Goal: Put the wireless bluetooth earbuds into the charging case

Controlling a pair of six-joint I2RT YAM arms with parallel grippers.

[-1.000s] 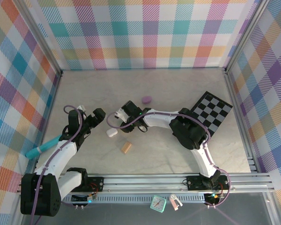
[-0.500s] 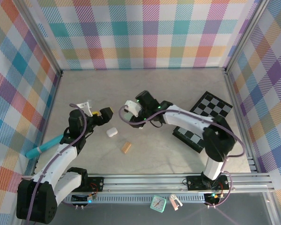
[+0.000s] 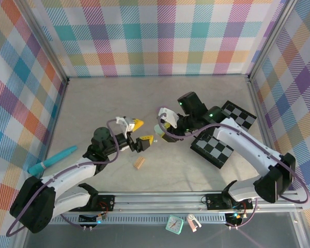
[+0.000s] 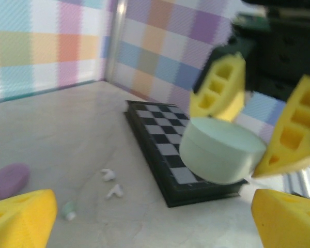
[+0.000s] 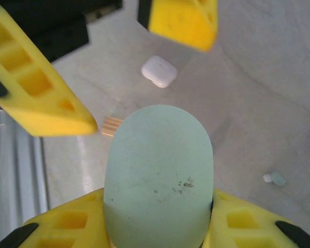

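Observation:
The lid of the charging case needs to stay free to open for the earbuds. My left gripper should hold the case by its base next.
My right gripper (image 3: 163, 127) is shut on a pale green charging case (image 5: 157, 175), held off the table near the middle (image 3: 158, 130). My left gripper (image 3: 142, 132) faces it from the left, open, its yellow fingers (image 5: 36, 88) spread just short of the case. In the left wrist view the green case (image 4: 222, 150) hangs ahead of my open left gripper (image 4: 155, 222). Two whitish earbuds (image 4: 107, 174) (image 4: 115, 192) and a pale green one (image 4: 68, 209) lie on the table. The green earbud (image 5: 275, 179) shows again under the right wrist.
A white case (image 5: 159, 71) and a tan ridged block (image 3: 139, 163) lie below the grippers. A purple case (image 4: 9, 180) rests beyond the earbuds. A folded checkerboard (image 3: 222, 137) lies at the right, a teal tool (image 3: 54, 159) at the left wall.
My right gripper has carried the green case to the right and up. My left arm has reached right until its open fingers are close to the case.

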